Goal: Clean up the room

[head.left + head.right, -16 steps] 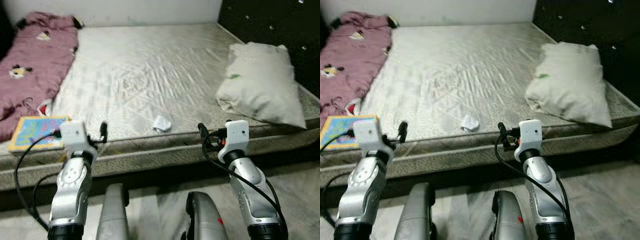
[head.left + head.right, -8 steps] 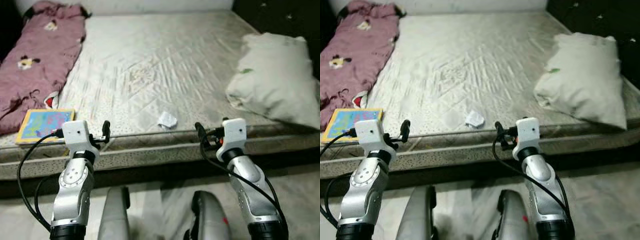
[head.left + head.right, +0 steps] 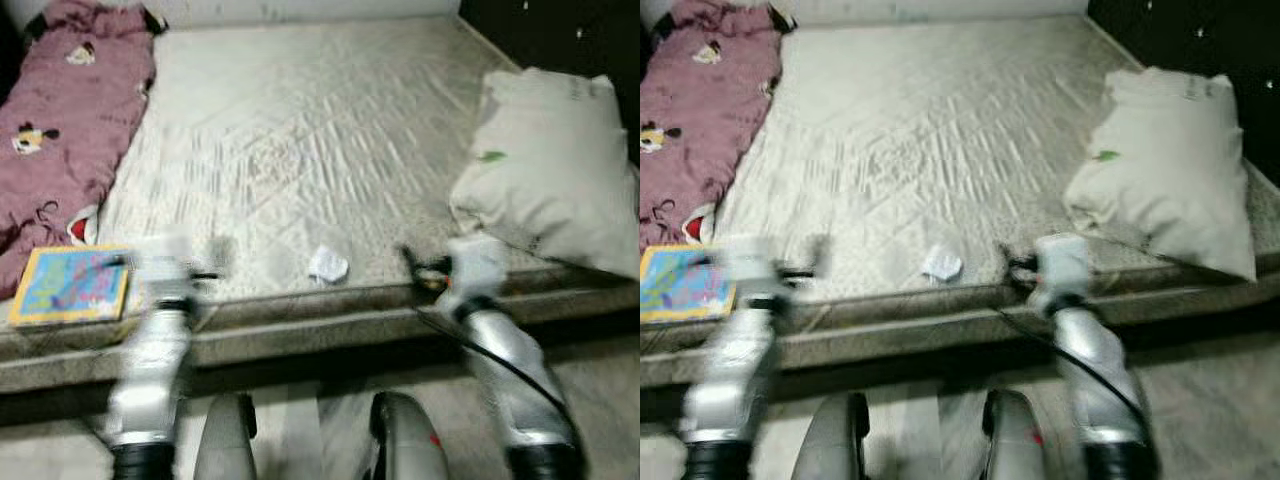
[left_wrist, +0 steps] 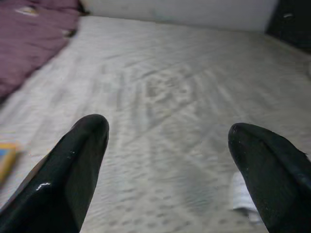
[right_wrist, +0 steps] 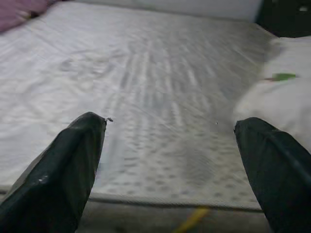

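I will grab the crumpled white paper (image 3: 327,264) by its edge (image 3: 338,267) with my right gripper next. Then I can clean up.
A crumpled white paper (image 3: 327,264) lies on the bare mattress (image 3: 300,130) close to its front edge, between my two raised arms. A colourful book (image 3: 72,284) rests at the front left corner, beside a maroon blanket (image 3: 65,110) heaped along the left side. On the right lies a white pillow (image 3: 550,175). My left gripper (image 4: 167,136) is open over the bed edge, with the paper (image 4: 241,196) off to its right. My right gripper (image 5: 170,126) is open too, nothing between its fingers, and the pillow (image 5: 279,97) lies ahead of it. Both arms are motion-blurred in the eye views.
The bed's front edge (image 3: 330,325) runs across just ahead of my arms, with grey floor (image 3: 600,390) below it. A dark wall (image 3: 560,35) stands behind the pillow on the right. My own legs (image 3: 400,440) show at the bottom.
The whole picture has shifted as the camera moved. Both arms are now smeared with motion but stay raised at the bed edge. The things on the bed lie as before.
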You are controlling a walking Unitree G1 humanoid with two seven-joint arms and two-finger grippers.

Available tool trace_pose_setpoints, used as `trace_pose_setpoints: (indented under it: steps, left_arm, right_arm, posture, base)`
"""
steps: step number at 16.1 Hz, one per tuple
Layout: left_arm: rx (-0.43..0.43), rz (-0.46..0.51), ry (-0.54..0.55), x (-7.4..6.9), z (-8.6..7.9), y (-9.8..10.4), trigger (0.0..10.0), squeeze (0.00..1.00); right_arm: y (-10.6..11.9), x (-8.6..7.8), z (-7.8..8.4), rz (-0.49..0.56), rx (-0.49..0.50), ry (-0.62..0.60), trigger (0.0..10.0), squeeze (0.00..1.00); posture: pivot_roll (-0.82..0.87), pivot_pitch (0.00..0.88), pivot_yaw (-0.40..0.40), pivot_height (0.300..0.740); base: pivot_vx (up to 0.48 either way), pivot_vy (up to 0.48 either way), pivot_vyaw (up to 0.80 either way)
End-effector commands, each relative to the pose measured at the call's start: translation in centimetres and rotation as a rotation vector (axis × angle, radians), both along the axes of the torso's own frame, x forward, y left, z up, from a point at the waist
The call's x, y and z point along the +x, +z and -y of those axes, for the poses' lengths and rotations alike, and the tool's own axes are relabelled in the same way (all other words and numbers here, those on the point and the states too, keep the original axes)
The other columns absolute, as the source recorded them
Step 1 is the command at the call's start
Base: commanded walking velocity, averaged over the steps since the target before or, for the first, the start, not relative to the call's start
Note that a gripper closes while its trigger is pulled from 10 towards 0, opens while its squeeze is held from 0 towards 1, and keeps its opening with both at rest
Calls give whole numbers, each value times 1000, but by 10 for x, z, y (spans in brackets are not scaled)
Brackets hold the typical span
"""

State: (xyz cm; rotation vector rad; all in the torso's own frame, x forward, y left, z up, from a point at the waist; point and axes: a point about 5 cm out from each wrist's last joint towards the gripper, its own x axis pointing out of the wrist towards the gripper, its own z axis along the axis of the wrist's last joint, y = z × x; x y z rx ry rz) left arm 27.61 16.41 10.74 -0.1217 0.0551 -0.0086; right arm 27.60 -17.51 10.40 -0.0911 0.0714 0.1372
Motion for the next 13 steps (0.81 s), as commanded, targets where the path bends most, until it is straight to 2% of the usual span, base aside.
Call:
trace_pose_setpoints:
  steps: [1, 3, 6, 9, 11, 13]
  left_arm:
    - [23, -10, 40, -3, -16, -1, 10000, 0]
    - [22, -11, 32, -3, -14, -1, 10000, 0]
    - [22, -18, 37, -3, -14, -3, 10000, 0]
    - [14, -22, 33, -4, -13, -4, 10000, 0]
    - [14, -24, 43, -4, -14, -4, 10000, 0]
    - [12, -28, 45, -4, -13, -5, 10000, 0]
  right_arm:
    - [5, 4, -14, 19, 24, 43, 10000, 0]
    - [5, 4, -14, 18, 24, 44, 10000, 0]
    - [5, 3, -15, 26, 10, 66, 10000, 0]
    - [4, 3, -16, 20, 1, 72, 10000, 0]
    - [3, 3, -16, 14, -6, 77, 10000, 0]
    - [3, 4, -18, 19, -32, 94, 10000, 0]
  posture:
    - [-25, 41, 4, 585]
    - [-25, 36, 5, 585]
    - [-22, 29, 3, 585]
    - [-21, 24, 1, 585]
    - [-20, 23, 0, 585]
    - [-18, 25, -1, 585]
  base:
    - [304, 0, 0]
    - [308, 0, 0]
    - [0, 0, 0]
    - [160, 0, 800]
    - [0, 0, 353]
    - [0, 0, 800]
